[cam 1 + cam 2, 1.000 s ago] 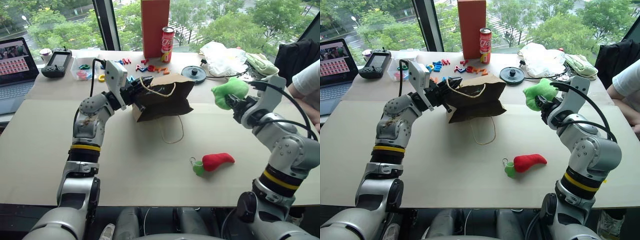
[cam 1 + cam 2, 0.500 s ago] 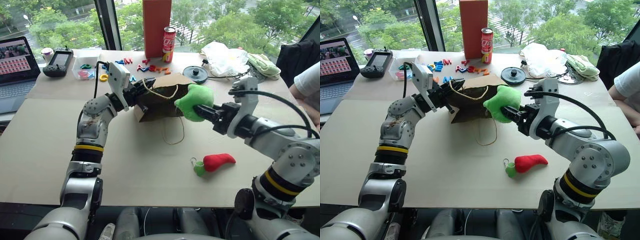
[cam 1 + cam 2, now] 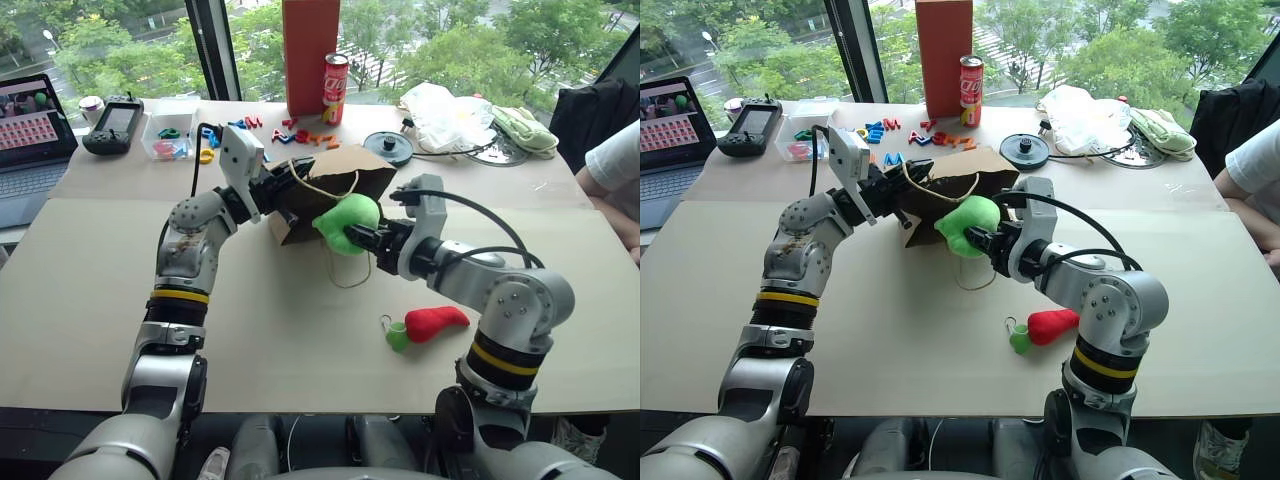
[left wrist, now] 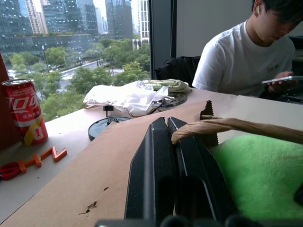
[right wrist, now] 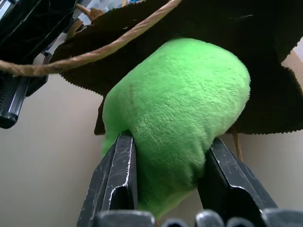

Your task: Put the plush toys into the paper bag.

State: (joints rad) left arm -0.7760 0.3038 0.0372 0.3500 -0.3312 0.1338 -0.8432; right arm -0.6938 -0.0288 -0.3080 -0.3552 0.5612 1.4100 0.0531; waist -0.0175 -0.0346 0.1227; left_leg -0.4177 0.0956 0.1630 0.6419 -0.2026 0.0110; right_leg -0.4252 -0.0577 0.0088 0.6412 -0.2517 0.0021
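The green plush toy (image 3: pixel 345 220) bulges out in front of the bag's dark opening (image 3: pixel 303 208), so it would fall outside if my right gripper opened now. My right gripper needs to move it about 7 cm farther into the bag and about 2 cm down before opening.
The brown paper bag (image 3: pixel 350 170) lies on its side mid-table, its dark mouth turned toward me. My left gripper (image 3: pixel 287 186) is shut on a twisted handle (image 4: pixel 236 126) of the bag (image 4: pixel 94 179). My right gripper (image 5: pixel 170 139) is shut on the round green plush toy (image 5: pixel 180 109) and holds that toy (image 3: pixel 345 220) right at the bag's mouth. How far in it sits I cannot tell. The red chili-shaped plush toy (image 3: pixel 432 322) lies on the table nearer me, to the right, with its key ring pointing left.
Behind the bag stand a tall red box (image 3: pixel 310 50) and a soda can (image 3: pixel 334 88), with colourful letters (image 3: pixel 300 135) around them. A laptop (image 3: pixel 30 140) and a controller (image 3: pixel 112 125) are far left. A black disc (image 3: pixel 390 147) and white plastic bag (image 3: pixel 445 115) lie back right. A person's sleeve (image 3: pixel 615 160) is at the right edge.
My right gripper has swung left and down with the green plush toy, from the right side of the table to the bag's mouth. The left gripper has kept its hold on the bag.
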